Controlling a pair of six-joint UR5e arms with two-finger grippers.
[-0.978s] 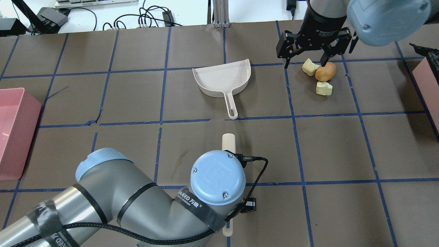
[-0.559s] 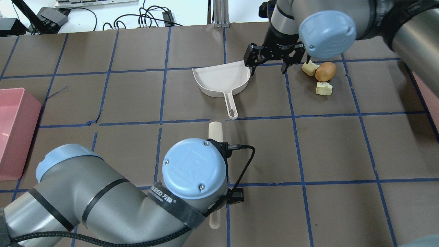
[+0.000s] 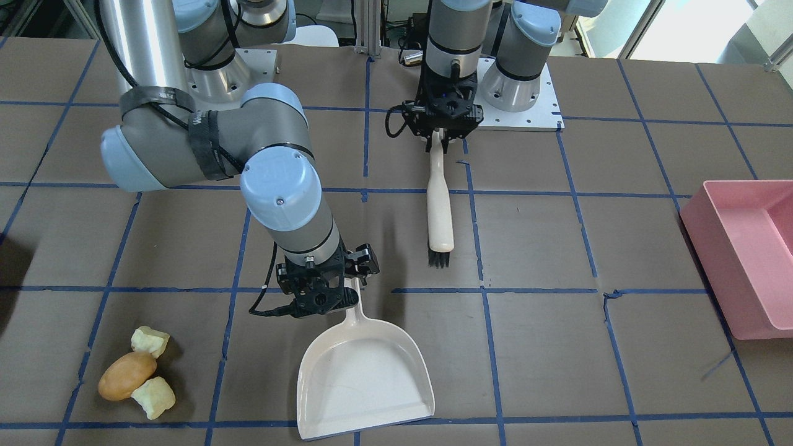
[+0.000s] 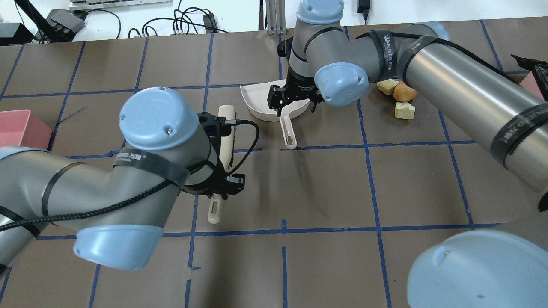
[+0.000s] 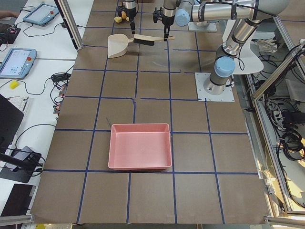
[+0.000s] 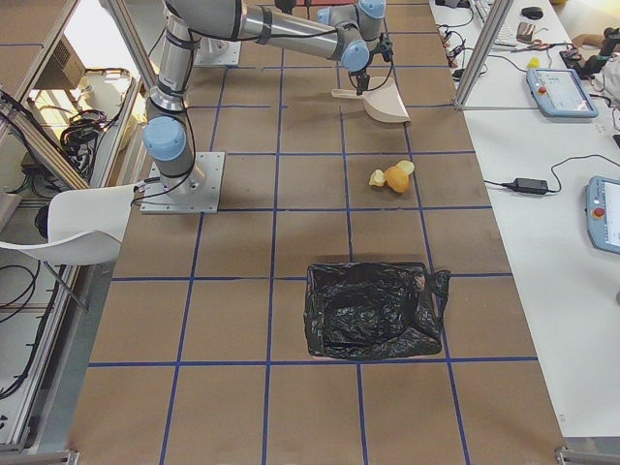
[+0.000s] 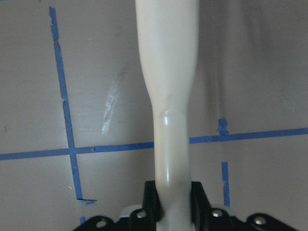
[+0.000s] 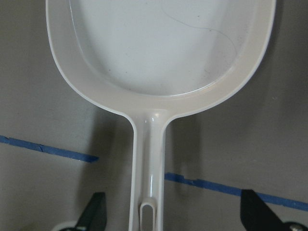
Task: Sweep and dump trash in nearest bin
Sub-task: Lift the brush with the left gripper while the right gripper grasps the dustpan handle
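I'll lower my right gripper to the pan handle before closing.
The trash, a tan potato-like lump (image 4: 403, 91) with two pale yellow-green chunks (image 4: 387, 86) (image 4: 404, 110), lies right of the cream dustpan (image 4: 257, 100). In the front view the lump (image 3: 126, 375) and the dustpan (image 3: 362, 375) lie apart. My right gripper (image 4: 294, 106) is open, over the rear of the pan. In the right wrist view its fingers (image 8: 94, 214) straddle the pan handle (image 8: 150, 159) without touching it. My left gripper (image 4: 216, 188) is shut on the cream handle of a brush (image 3: 440, 210), its black bristles pointing toward the pan. The left wrist view shows the pads (image 7: 153, 199) clamped on that handle.
A pink bin (image 4: 17, 128) stands at the table's left end and fills the middle of the left view (image 5: 139, 145). A bin lined with a black bag (image 6: 373, 310) stands at the right end, nearer the trash. Cables lie past the far edge.
My right gripper moved left, away from the trash, to above the dustpan handle. My left arm carried the brush left and farther from the robot, toward the pan's left side.
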